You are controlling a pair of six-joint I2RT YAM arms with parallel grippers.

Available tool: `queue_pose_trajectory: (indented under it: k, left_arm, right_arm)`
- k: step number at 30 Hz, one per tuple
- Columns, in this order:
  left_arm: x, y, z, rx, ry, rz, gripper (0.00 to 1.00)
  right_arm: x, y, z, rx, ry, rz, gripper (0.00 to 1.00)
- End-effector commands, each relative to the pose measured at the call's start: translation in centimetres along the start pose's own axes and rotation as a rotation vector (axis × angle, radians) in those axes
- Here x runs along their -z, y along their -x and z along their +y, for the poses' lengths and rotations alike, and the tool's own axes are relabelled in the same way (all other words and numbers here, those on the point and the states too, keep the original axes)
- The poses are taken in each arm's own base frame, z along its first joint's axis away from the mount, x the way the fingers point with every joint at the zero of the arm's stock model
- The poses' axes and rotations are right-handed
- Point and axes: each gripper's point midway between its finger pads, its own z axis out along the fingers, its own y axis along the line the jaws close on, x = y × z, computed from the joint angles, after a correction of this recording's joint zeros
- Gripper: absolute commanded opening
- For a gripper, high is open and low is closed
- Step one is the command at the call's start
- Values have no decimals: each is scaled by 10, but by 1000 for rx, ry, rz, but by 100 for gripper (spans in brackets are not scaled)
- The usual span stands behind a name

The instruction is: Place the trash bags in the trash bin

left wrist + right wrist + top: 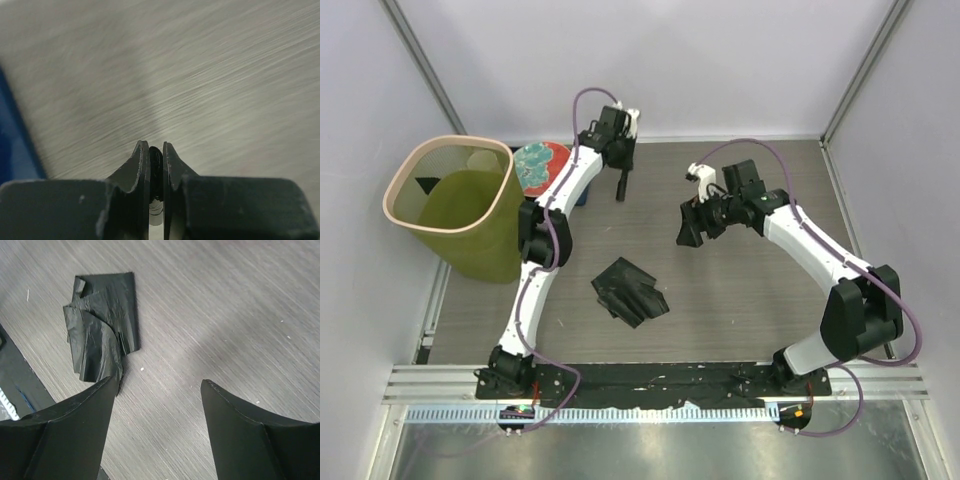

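The robot should next use its right gripper to take hold of the trash bag by its loose flap tip point(663, 304) point(118, 384), so the opposite end stays free for the left gripper.
One black, wrinkled trash bag point(628, 290) lies folded on the table between the two arms; the right wrist view shows it point(102, 330) ahead and to the left. The olive-green trash bin point(395, 215) with its pale rim stands at the far left, and a small black triangular piece point(425, 185) shows inside it. My left gripper point(620, 187) point(156, 147) hangs over bare table at the back, right of the bin, jaws closed on a thin black object with no bag hanging from them. My right gripper point(690, 232) point(160, 390) hovers open right of the bag, with nothing between its fingers.
A round red-and-teal plate point(540, 165) sits just right of the bin, next to the left arm. A dark blue mat point(12, 145) edges the left wrist view. Grey walls enclose the table on three sides.
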Motion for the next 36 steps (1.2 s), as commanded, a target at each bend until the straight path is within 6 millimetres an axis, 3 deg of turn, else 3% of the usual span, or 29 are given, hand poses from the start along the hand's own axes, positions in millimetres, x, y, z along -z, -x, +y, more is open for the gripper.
queue_pose_trajectory:
  k: [1,7,11,12,13,15,18,19,20,21,22,25,26,28,29,30,33,35,36]
  left_arm:
    - [8,-33,65,-117,241,154,9]
    - [-17,-65,95,-181,327,215,15]
    - [-26,-70,109,-189,357,209,23]
    - [-29,-69,112,-190,364,203,27]
    - [-28,-68,115,-191,365,200,41]
    - [-26,-63,116,-175,351,186,54]
    - [-9,-38,99,-111,253,116,68]
    - [11,-14,89,-102,231,57,70]
    - [18,-7,70,-66,141,32,74]
    - [23,-5,64,-52,115,21,84]
    - [47,17,51,-42,91,-31,85]
    - [76,26,25,40,-5,-40,87]
    - [97,36,17,53,-24,-60,87]
    - [111,25,3,75,-89,-25,86]
    - [137,36,-5,65,-110,-63,86]
    - [137,21,-10,70,-145,-27,86]
    - [170,14,-24,57,-191,-30,86]
    - [179,0,-26,65,-197,-5,86]
    - [194,4,-29,55,-200,-28,86]
  right_arm:
    - [-5,-4,13,87,-13,50,74]
    - [-42,-31,33,78,-17,166,74]
    - [-64,-37,52,71,-12,191,75]
    - [-67,-38,52,65,-20,192,76]
    - [-71,-35,53,64,-21,179,76]
    - [-81,-40,60,55,-18,191,77]
    - [-96,-46,65,45,-32,205,79]
    - [-101,-46,67,52,-38,201,82]
    - [-104,-47,68,60,-42,201,83]
    - [-111,-49,73,72,-39,205,83]
    - [-114,-49,71,75,-58,204,83]
    - [-120,-56,79,97,-42,228,77]
    - [-121,-59,84,113,-23,234,74]
    - [-117,-68,93,141,-6,254,70]
    - [-116,-73,91,170,-16,273,69]
    - [-112,-84,89,166,-22,318,69]
    - [-104,-107,86,155,-21,385,69]
    - [-99,-114,87,151,-16,400,68]
    - [-97,-122,87,146,-15,420,68]
